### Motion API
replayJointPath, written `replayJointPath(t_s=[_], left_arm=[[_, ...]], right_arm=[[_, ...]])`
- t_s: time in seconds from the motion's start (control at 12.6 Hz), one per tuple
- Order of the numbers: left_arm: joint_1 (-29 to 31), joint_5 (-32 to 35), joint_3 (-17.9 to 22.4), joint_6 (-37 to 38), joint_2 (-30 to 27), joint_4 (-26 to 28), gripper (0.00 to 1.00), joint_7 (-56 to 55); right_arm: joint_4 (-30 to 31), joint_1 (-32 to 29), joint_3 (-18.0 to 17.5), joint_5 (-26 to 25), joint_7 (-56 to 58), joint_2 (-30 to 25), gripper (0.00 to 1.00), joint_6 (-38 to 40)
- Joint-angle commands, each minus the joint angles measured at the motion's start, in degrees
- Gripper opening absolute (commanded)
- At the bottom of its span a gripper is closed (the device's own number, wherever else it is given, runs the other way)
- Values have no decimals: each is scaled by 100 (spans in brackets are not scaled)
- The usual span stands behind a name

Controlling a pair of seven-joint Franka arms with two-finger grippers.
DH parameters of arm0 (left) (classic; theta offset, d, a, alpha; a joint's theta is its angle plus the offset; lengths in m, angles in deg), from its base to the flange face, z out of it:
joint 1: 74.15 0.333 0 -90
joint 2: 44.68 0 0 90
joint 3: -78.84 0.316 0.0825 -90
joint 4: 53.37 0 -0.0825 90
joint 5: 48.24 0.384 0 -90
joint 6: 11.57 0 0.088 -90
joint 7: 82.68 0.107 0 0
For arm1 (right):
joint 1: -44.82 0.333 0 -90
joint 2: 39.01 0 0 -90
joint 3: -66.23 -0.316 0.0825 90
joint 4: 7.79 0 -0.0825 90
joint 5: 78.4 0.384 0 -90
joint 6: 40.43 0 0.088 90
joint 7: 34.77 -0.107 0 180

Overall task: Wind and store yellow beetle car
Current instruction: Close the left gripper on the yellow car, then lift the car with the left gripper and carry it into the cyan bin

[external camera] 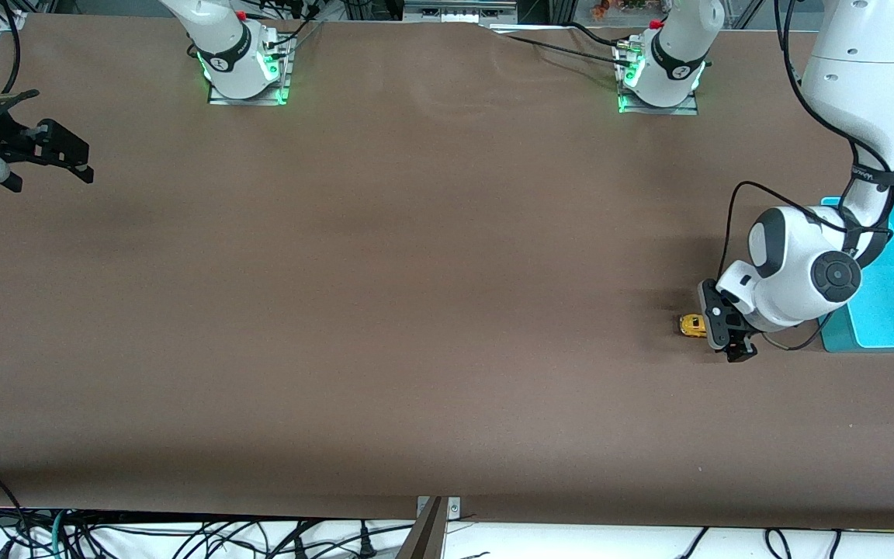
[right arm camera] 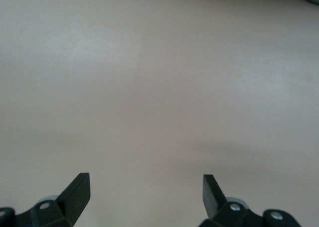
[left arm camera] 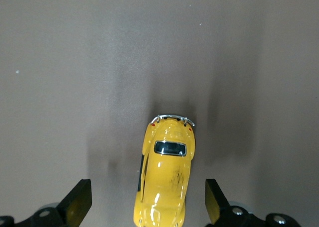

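Observation:
The left gripper grabs the yellow beetle car by its body sides next, to store it in the teal bin.
The yellow beetle car stands on its wheels on the brown table near the left arm's end. In the left wrist view the car lies between my left gripper's fingers, with a gap on each side. My left gripper is open, low at the table around one end of the car, not touching it. My right gripper is open and empty, waiting over bare table at the right arm's end.
A teal bin stands at the table's edge at the left arm's end, beside the car, partly covered by the left arm. Both arm bases stand along the table's top edge.

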Motion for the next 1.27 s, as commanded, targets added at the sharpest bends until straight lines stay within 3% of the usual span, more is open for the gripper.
replayJointPath(t_s=[0.0, 0.32, 0.4, 0.56, 0.72, 0.88, 1.19], left_arm=[[-7, 34, -6, -82, 121, 8, 100, 136], [-43, 43, -6, -91, 226, 9, 100, 145], [-43, 51, -6, -100, 235, 9, 93, 154], [-17, 43, -6, -91, 235, 9, 49, 189], [-25, 43, -6, -82, 226, -18, 30, 180], [-16, 34, -6, -65, 226, -44, 22, 189], [62, 34, -6, 197, -36, -97, 22, 180]], right_arm=[[-132, 37, 18, -74, -76, 43, 100, 29], [-132, 37, 18, -74, -76, 43, 100, 29], [-132, 37, 27, -74, -85, 43, 100, 29], [-132, 37, 27, -74, -76, 43, 100, 29], [-132, 37, 27, -74, -85, 43, 100, 29], [-132, 37, 27, -74, -76, 43, 100, 29], [-132, 37, 27, -74, -76, 43, 100, 29]])
